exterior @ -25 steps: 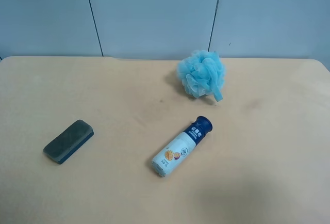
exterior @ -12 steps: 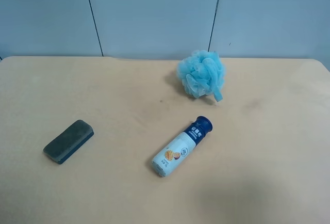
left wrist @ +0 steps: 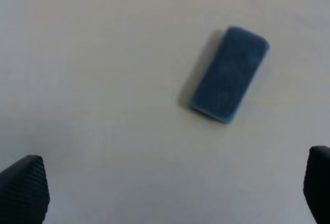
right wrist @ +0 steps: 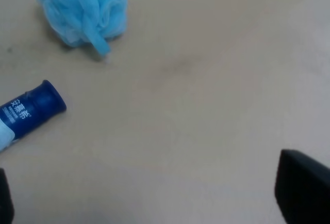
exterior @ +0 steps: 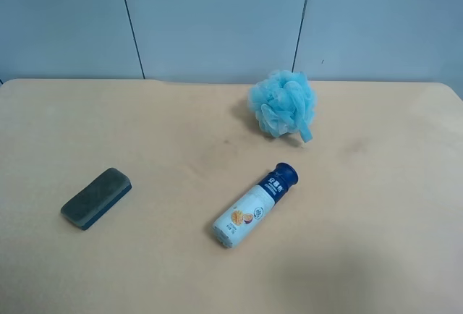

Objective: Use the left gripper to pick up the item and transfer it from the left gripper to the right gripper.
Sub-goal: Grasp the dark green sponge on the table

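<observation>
My left gripper will next grab the long sides of the dark grey-green block, then pass it to my right gripper.
The item, a flat dark grey-green block, lies on the tan table at the exterior high view's left. It also shows in the left wrist view, lying flat and apart from the gripper. My left gripper is open and empty, with only its two black fingertips at the frame's corners, well short of the item. My right gripper is open and empty, with both fingertips showing over bare table. Neither arm shows in the exterior high view.
A white bottle with a navy cap lies on its side mid-table; its cap end shows in the right wrist view. A fluffy light-blue puff sits behind it, also in the right wrist view. A grey wall stands behind the table.
</observation>
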